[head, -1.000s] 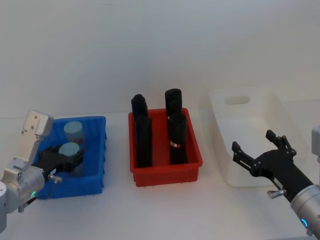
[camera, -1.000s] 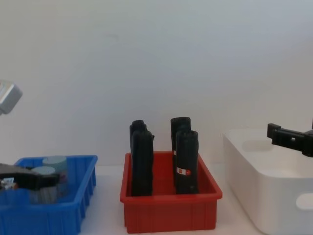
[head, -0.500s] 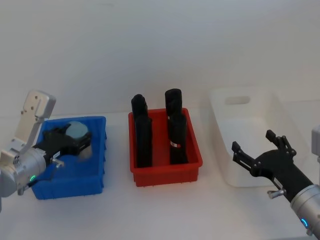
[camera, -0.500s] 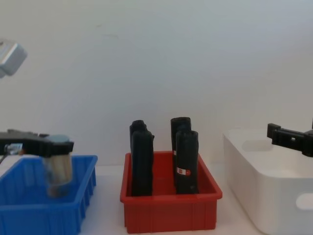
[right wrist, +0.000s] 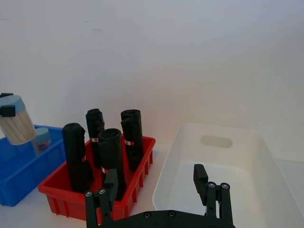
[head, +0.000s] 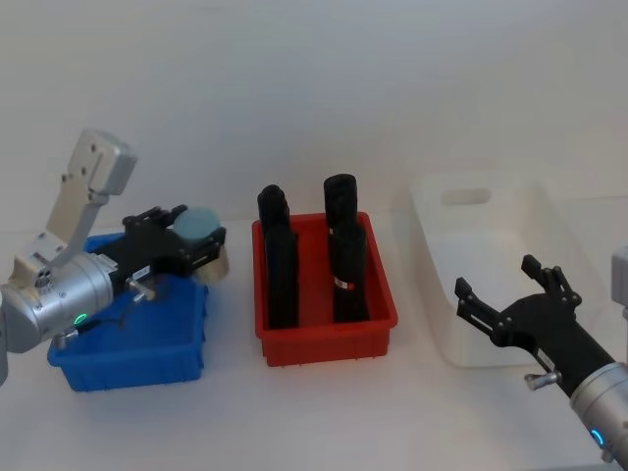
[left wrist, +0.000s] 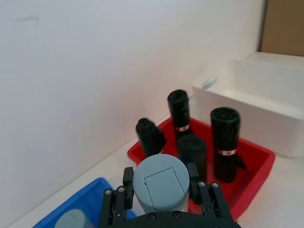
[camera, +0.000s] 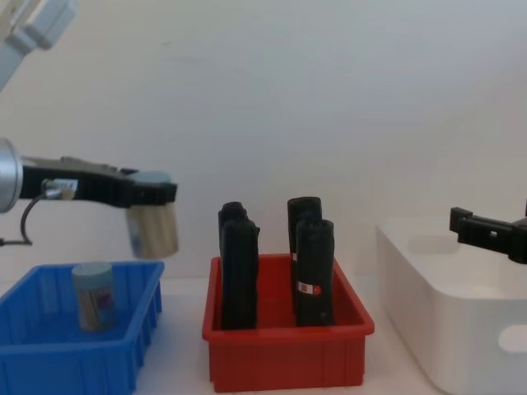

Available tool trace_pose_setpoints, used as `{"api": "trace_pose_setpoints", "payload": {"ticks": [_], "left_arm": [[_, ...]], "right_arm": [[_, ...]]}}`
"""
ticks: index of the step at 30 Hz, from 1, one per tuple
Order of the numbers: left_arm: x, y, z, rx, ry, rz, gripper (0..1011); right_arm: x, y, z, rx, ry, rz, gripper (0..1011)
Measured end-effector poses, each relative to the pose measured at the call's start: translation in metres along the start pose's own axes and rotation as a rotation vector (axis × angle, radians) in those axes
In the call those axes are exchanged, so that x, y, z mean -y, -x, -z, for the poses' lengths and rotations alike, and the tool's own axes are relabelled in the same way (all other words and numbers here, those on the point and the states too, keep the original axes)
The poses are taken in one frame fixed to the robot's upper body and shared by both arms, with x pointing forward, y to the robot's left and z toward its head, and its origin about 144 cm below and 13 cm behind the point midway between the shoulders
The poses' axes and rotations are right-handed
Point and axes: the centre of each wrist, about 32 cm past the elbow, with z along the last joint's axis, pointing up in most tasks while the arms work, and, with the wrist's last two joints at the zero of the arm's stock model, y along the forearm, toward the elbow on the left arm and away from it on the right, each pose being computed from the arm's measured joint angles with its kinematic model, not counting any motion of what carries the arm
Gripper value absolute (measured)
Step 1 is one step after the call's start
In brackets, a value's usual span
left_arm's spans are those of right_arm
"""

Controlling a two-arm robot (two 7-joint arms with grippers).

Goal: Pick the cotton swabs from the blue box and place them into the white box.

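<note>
The fingers of my left gripper wrap the tub at its lid end. Next, my right gripper grabs the tub by its free lower body (camera: 156, 237) (head: 215, 269).
My left gripper (head: 208, 247) is shut on a cotton swab tub (head: 199, 222) with a pale blue lid, held in the air over the right rim of the blue box (head: 128, 355). In the chest view this tub (camera: 154, 230) hangs well above the box, tilted slightly. In the left wrist view the tub (left wrist: 160, 183) sits between my fingers. A second cotton swab tub (camera: 92, 296) stands inside the blue box (camera: 74, 358). The white box (head: 500, 255) stands at the right. My right gripper (head: 510, 302) hovers open at its near side.
A red bin (head: 324, 339) holding several tall black rolls (head: 280, 265) stands between the blue box and the white box. A pale wall rises close behind the table. Bare table surface runs along the front.
My left gripper has lifted the tub up out of the blue box and carried it right, toward the red bin. One tub stays in the box. The right arm has not moved.
</note>
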Motion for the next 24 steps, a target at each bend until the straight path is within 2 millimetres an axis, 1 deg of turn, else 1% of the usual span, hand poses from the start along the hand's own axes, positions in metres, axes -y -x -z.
{"api": "trace_pose_setpoints", "payload": {"ticks": [12,24], "left_arm": [[0.008,0.015,-0.035,0.043,0.067,0.176,674],[0.020,0.028,-0.061,0.076,0.116,0.349,673]], "right_arm": [[0.000,0.000,0.000,0.000,0.000,0.000,1002],[0.000,0.000,0.000,0.000,0.000,0.000,1002]]}}
